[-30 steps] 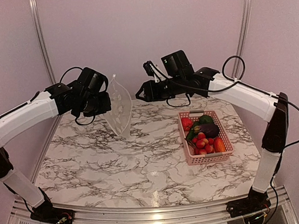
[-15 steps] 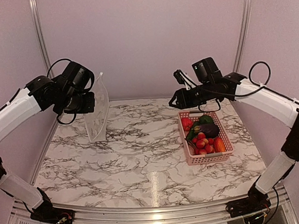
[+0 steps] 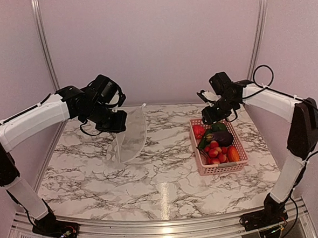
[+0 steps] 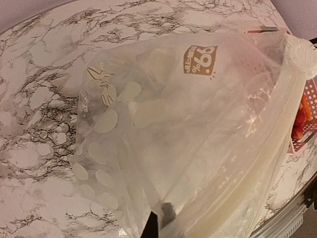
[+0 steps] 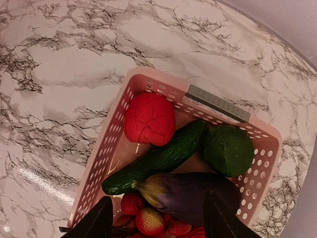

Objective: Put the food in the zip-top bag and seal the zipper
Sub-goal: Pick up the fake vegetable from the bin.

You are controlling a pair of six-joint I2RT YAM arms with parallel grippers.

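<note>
My right gripper is to grab the eggplant [image 5: 193,196] by its yellowish stem end [image 5: 152,190], so the dark purple body stays free to go into the bag first.
The clear dotted zip-top bag [image 3: 132,136] hangs from my left gripper [image 3: 117,121], which is shut on its edge; its lower end rests on the table. In the left wrist view the bag [image 4: 198,124] fills the frame and its whitish zipper strip [image 4: 277,144] runs down the right. The food lies in the pink basket [image 3: 218,167]: red tomato [image 5: 148,119], green cucumber [image 5: 158,158], green pepper [image 5: 228,148], dark purple eggplant [image 5: 193,196], strawberries [image 5: 148,220], orange carrot [image 3: 233,154]. My right gripper [image 3: 209,117] is open and empty above the basket's far end [image 5: 156,223].
The marble table [image 3: 152,179] spreads between the bag and the basket. The basket's grey handles [image 5: 216,103] sit on its far and near rims. Pink walls with metal posts [image 3: 44,45] close the back and sides.
My left arm has swung right and down with the bag, from the far left toward the table's middle. My right gripper has dropped and pulled in over the basket's far end.
</note>
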